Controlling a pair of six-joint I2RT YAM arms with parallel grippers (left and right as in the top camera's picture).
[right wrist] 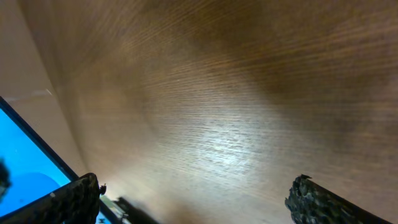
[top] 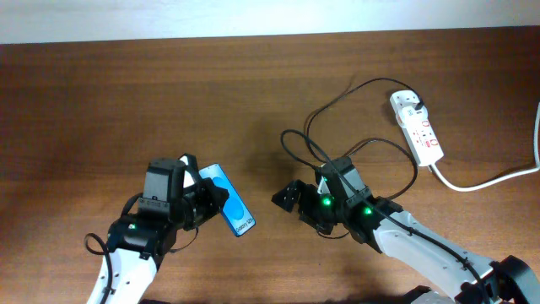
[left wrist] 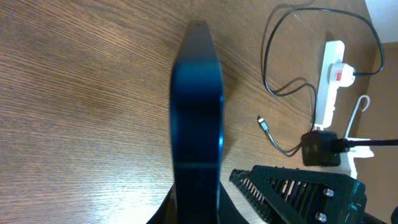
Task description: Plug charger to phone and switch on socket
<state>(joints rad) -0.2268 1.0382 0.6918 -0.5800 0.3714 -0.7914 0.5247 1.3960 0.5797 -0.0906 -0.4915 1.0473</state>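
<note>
The robot's right gripper will next pick up the charger cable just behind its silvery tip, so that the cable's tip stays exposed to plug into the phone.
My left gripper is shut on the phone and holds it tilted above the table, its light blue screen facing up and right. In the left wrist view the phone shows edge-on, rising from the jaws. My right gripper is open and empty just right of the phone; its fingers stand wide apart over bare wood, with the blue screen at the left edge. The charger cable loops across the table; its silvery tip lies free on the wood. The white socket lies at the far right.
The charger's dark plug sits in the socket's far end, which also shows in the left wrist view. The strip's thick white cord runs off to the right edge. A pale wall strip borders the table's far edge.
</note>
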